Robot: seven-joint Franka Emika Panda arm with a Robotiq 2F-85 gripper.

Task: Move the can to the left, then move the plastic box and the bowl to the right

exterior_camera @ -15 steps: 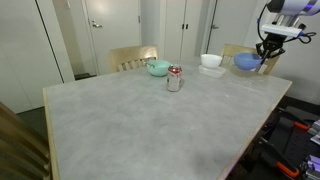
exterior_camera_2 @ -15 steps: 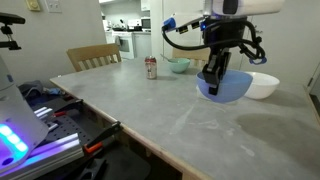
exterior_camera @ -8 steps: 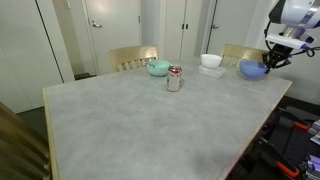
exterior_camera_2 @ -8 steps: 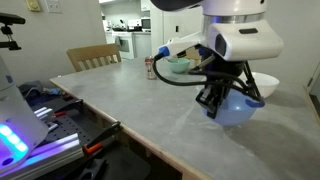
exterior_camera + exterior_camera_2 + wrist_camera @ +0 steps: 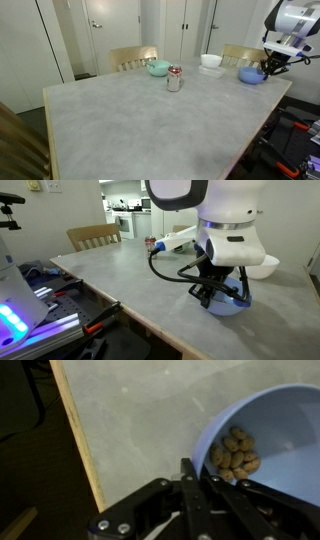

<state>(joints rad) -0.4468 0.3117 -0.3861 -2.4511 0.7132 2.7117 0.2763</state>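
I should open my gripper now. The light-blue bowl (image 5: 250, 75) is low on the flat table, clear of the table's edge, so it would stay there.
The light-blue bowl (image 5: 250, 75) (image 5: 229, 303) sits low at the table's far corner, with small brown, dark-specked pieces of food (image 5: 236, 452) inside it. My gripper (image 5: 193, 468) (image 5: 266, 68) is shut on the bowl's rim (image 5: 205, 430), one finger on each side of the wall. The silver can (image 5: 175, 79) (image 5: 151, 247) stands upright near the table's middle back. A flat whitish plastic box (image 5: 211, 71) lies in front of the white bowl (image 5: 211, 60); in an exterior view my arm (image 5: 225, 230) hides the box.
A teal-green bowl (image 5: 158, 68) (image 5: 178, 245) stands close to the can. Wooden chairs (image 5: 132, 57) (image 5: 93, 237) stand behind the table. The table's edge (image 5: 76, 435) runs close to the bowl, with dark floor beyond it.
The bowl, held in my gripper, has moved sideways away from the white bowl toward the table's edge and come down to the tabletop. The can and other dishes have not moved.
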